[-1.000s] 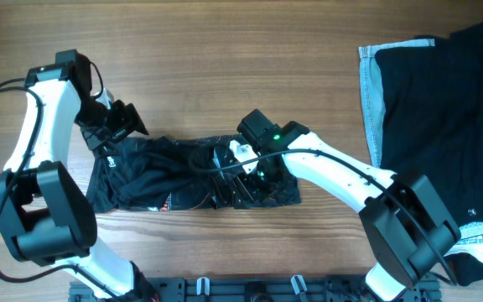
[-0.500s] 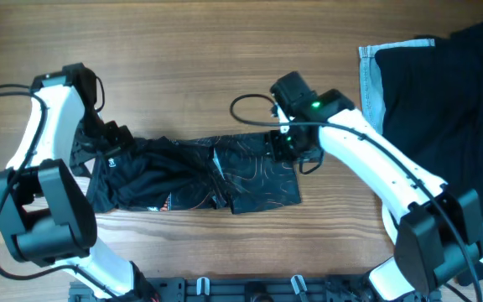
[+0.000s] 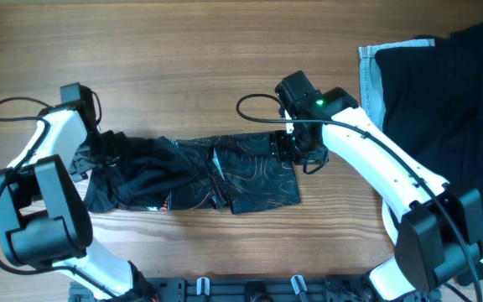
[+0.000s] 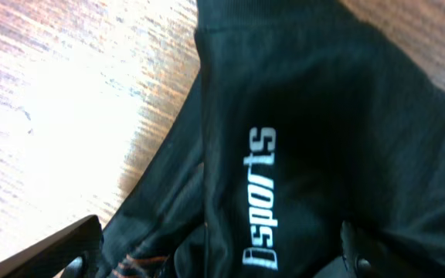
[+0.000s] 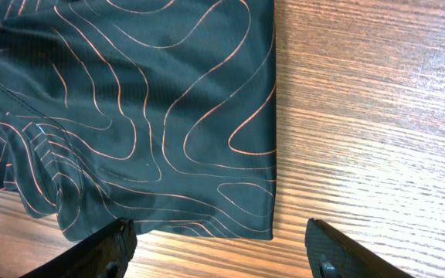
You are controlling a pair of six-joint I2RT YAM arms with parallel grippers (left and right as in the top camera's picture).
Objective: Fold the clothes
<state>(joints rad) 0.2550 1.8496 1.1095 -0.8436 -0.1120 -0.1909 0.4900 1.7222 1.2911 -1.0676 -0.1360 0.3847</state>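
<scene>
The black jersey needs to be folded over the flat part, so I should next grab its rumpled end at the white "sports" logo (image 4: 261, 197) with my left gripper.
The black jersey (image 3: 199, 172) with faint orange contour lines lies in a bunched strip across the middle of the table. Its right part is flat and its left part is rumpled. My left gripper (image 3: 106, 149) hangs open over the jersey's left end; the left wrist view shows a white "sports" logo (image 4: 261, 197) on the fabric, with the open jaws (image 4: 219, 259) straddling it. My right gripper (image 3: 298, 151) is open and empty at the jersey's upper right corner. In the right wrist view the jersey's edge (image 5: 130, 116) lies just beyond the open jaws (image 5: 222, 251), over bare wood.
A plain black garment (image 3: 443, 109) with a pale blue-white edge (image 3: 371, 92) lies spread at the table's right side. A black rack (image 3: 250, 290) runs along the front edge. Both arms' cables loop above the jersey.
My right gripper left the middle of the jersey and moved up and right to its corner; the right part now lies flatter. My left gripper dropped onto the left end.
</scene>
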